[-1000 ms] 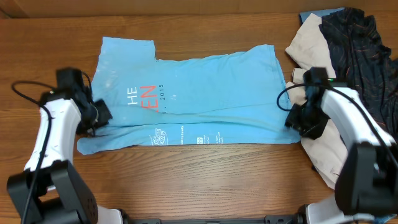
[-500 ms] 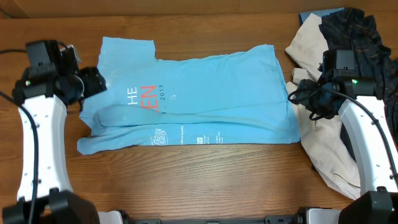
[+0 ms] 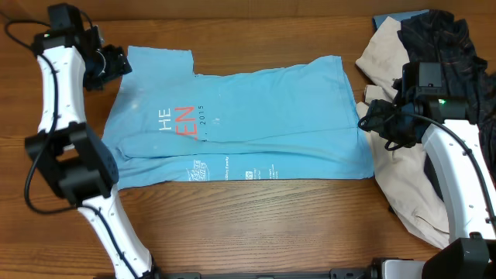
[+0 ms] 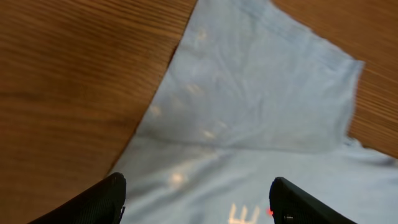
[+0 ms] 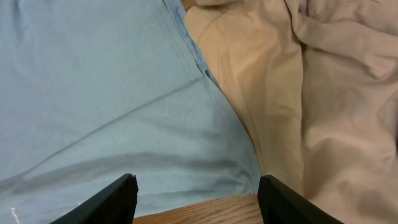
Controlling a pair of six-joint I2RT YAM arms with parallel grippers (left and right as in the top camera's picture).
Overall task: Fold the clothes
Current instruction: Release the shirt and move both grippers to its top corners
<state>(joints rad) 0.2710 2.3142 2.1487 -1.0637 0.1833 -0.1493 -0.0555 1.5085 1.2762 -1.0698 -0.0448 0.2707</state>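
My left gripper is to grab the T-shirt's outer edge at the far sleeve next, so it can fold that side of the T-shirt over the near folded part.
A light blue T-shirt [image 3: 248, 124] with white and coral lettering lies flat across the table, its near long edge folded over into a strip. My left gripper [image 3: 118, 63] hovers open over the shirt's far left sleeve [image 4: 261, 81], and nothing sits between its fingers [image 4: 112, 196]. My right gripper [image 3: 373, 118] hangs open above the shirt's right edge [image 5: 93, 93], where it meets the cream garment [image 5: 305, 93]. No cloth is caught between its fingers [image 5: 273, 196]. A black orange-lined garment [image 3: 446, 58] lies on the cream one [image 3: 407, 186] at the far right.
Bare wood table [image 3: 256, 225] runs along the near side and to the left of the shirt. A dark blue flat thing [image 3: 399, 17] pokes out at the back right, behind the heap of garments.
My left gripper has opened, let go of the shirt's left edge and swung to the far left sleeve. My right gripper rose from the shirt's near right corner and has held still since.
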